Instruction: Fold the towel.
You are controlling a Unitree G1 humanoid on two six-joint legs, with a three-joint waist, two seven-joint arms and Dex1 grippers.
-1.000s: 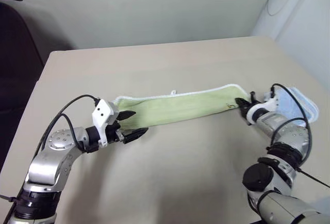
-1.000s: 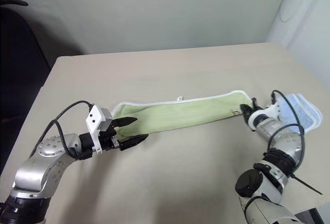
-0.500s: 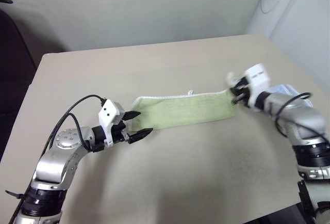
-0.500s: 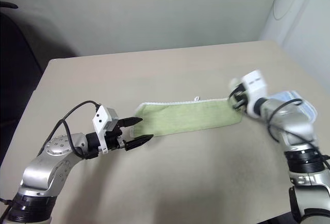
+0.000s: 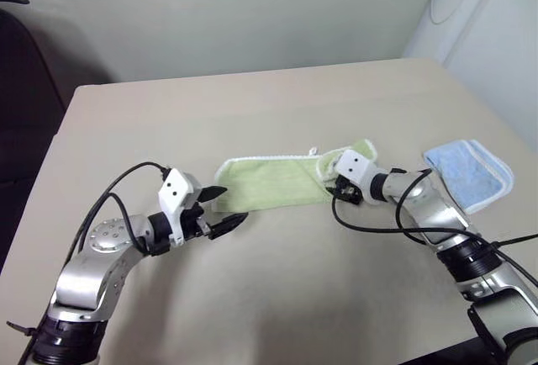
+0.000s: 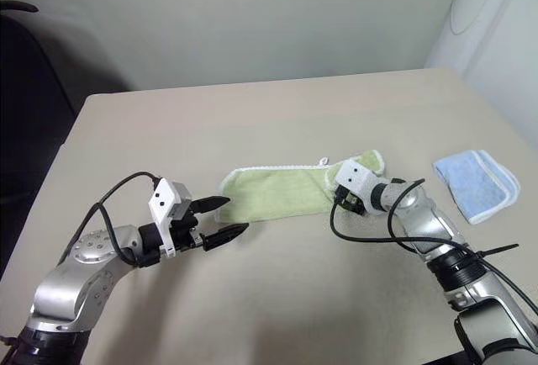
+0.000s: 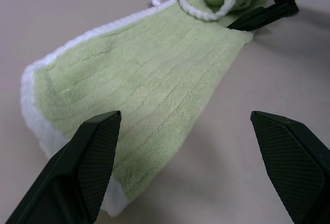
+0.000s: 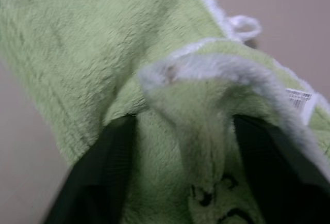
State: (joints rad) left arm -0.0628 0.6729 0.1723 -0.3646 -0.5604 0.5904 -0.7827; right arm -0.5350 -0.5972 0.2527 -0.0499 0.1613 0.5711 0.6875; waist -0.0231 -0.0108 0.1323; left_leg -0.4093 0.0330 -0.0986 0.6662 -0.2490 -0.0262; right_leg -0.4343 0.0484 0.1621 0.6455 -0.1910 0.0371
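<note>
Next, my right gripper will back off that raised fold (image 8: 193,105) and then push on it with closed fingers, since the towel's doubled-back end stands up in a loose heap while the rest lies flat.
The light green towel (image 5: 269,182) lies as a narrow band on the table, white edging along its far side. Its right end (image 5: 351,151) is doubled back to the left and stands up in a loose bunch. My right gripper (image 5: 338,187) is at that bunch, open, with the folded end (image 8: 196,110) rising between its spread fingers (image 8: 98,172). A small dark mark (image 8: 209,206) shows on the cloth there. My left gripper (image 5: 223,209) hovers open just short of the towel's left end (image 7: 62,110), with nothing in it.
A smaller light blue towel (image 5: 469,171) lies folded near the table's right edge. The beige table (image 5: 252,113) stretches behind and in front of the towel. A dark chair (image 5: 21,96) stands off the left edge, and a white object (image 5: 471,20) is at the back right.
My right gripper has carried the towel's right end leftward over the rest of the cloth and spread its fingers. The towel now looks shorter. The left gripper has stayed put.
</note>
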